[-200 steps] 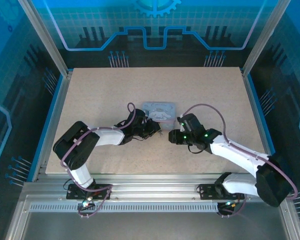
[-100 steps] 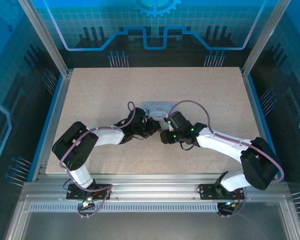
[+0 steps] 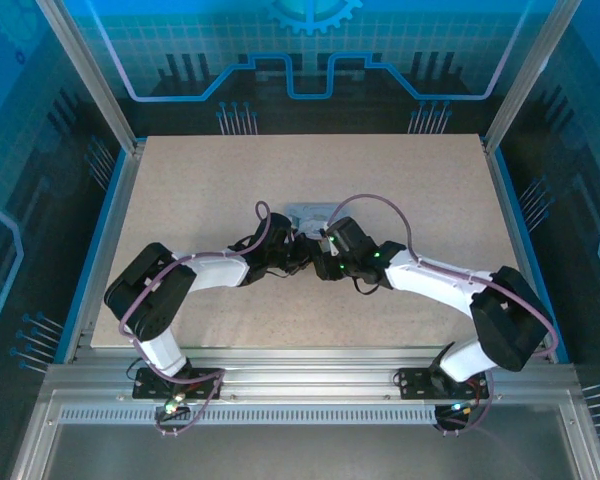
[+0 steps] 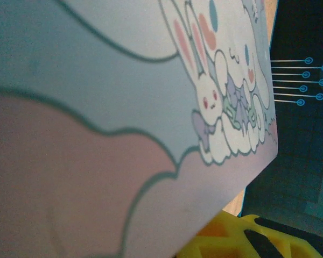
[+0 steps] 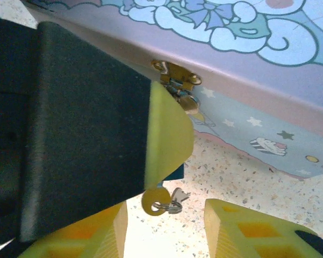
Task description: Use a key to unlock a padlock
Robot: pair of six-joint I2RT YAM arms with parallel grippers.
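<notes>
My right gripper needs to unlock the padlock (image 5: 177, 172) with the key while my left gripper holds it, so next it should grab the key by its flat brass head (image 5: 155, 201).
The pale blue cartoon tin (image 3: 315, 212) lies mid-table, its lid close up in the left wrist view (image 4: 124, 107). My left gripper (image 3: 298, 254) is at the tin's front, under the brass hasp (image 5: 177, 75). Its yellow pad (image 5: 167, 140) covers most of the padlock; only a dark corner of the padlock (image 5: 177, 172) peeks out. A brass-headed key (image 5: 157, 201) on a small ring sticks out below the pad. My right gripper (image 5: 164, 231) is open, its fingers (image 5: 247, 231) on either side just below the key, not touching it. It faces the left gripper (image 3: 316, 262).
The speckled tabletop (image 3: 230, 180) stretches out around the tin on all sides. Metal frame posts (image 3: 100, 110) and blue panels wall the table in. The two arms nearly touch in front of the tin.
My right arm has swung left, from the tin's right side up to the left gripper at the tin's front. The left arm has stayed put.
</notes>
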